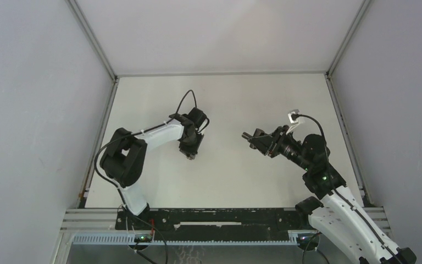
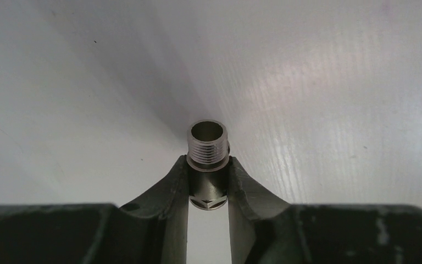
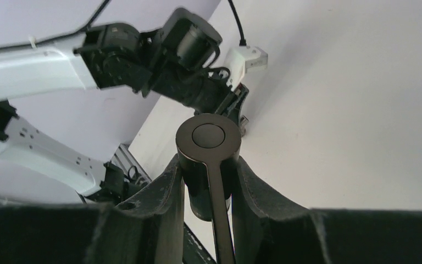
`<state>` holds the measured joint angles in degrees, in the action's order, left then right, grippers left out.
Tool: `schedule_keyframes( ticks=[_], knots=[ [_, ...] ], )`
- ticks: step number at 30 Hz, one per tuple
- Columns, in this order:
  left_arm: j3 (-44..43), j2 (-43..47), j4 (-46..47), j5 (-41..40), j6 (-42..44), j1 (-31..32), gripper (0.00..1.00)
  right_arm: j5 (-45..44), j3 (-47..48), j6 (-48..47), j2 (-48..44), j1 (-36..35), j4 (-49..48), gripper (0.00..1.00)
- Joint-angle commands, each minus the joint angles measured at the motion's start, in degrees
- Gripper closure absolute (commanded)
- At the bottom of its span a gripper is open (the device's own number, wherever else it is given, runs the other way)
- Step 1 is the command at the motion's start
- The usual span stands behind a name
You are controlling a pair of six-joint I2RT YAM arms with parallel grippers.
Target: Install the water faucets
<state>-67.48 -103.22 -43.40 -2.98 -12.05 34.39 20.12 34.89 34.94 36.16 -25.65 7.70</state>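
Observation:
The silvery threaded fitting would come up with my left gripper if I lifted it now. Both fingers touch the fitting's smooth body just below the thread (image 1: 190, 157) (image 2: 208, 182).
One part of the water faucets, a small silvery threaded fitting (image 2: 207, 147), sits between the fingers (image 2: 177, 179) of my left gripper (image 2: 209, 165), which is shut on its smooth lower body. The threaded open end sticks out past the tips. In the top view the left gripper (image 1: 190, 153) points down at the white table left of centre. My right gripper (image 3: 207, 165) is shut on the dark tap piece (image 3: 207, 137). Its round cap faces the camera and its thin lever (image 3: 220, 220) runs back between the jaws. In the top view the right gripper (image 1: 253, 136) is raised at centre right, facing the left arm.
The white table (image 1: 225, 99) is bounded by grey walls at the left, right and back. A black rail (image 1: 220, 217) runs along the near edge between the arm bases. The right wrist view shows the left arm (image 3: 143, 55) and its white wrist camera (image 3: 247, 58) ahead.

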Motion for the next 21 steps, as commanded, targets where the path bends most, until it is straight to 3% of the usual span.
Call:
schedule_keyframes(
  ticks=[1, 4, 7, 9, 13, 16, 21],
  knots=[
    [-4.73, 9.96, 2.05, 7.15, -1.42, -0.30, 1.00, 5.03, -6.16, -4.96, -5.21, -1.81, -19.11, 1.00],
    [-5.64, 15.76, 4.57, 25.22, -3.30, -2.31, 1.00, -2.07, -8.25, -12.22, -8.28, -6.87, -21.21, 1.00],
    [-2.37, 21.42, 13.90, 43.69, -12.96, -5.28, 1.00, -5.24, -10.70, -17.20, -9.62, -10.01, -24.94, 1.00],
    [1.06, 23.49, 24.00, 53.12, -24.21, -6.50, 1.00, -4.55, -11.40, -19.25, -8.82, -10.74, -27.66, 1.00],
    [4.54, 25.84, 33.86, 63.18, -37.22, -6.85, 1.00, -2.12, -11.42, -22.59, -7.59, -11.17, -30.50, 1.00],
    [4.32, 26.78, 34.23, 68.44, -40.40, -6.79, 1.00, 3.86, -11.01, -26.24, -7.02, -11.53, -32.53, 1.00],
    [4.63, 28.10, 34.04, 74.36, -45.94, -6.79, 1.00, 5.11, -9.70, -33.58, -8.48, -15.25, -32.66, 1.00]
  ],
)
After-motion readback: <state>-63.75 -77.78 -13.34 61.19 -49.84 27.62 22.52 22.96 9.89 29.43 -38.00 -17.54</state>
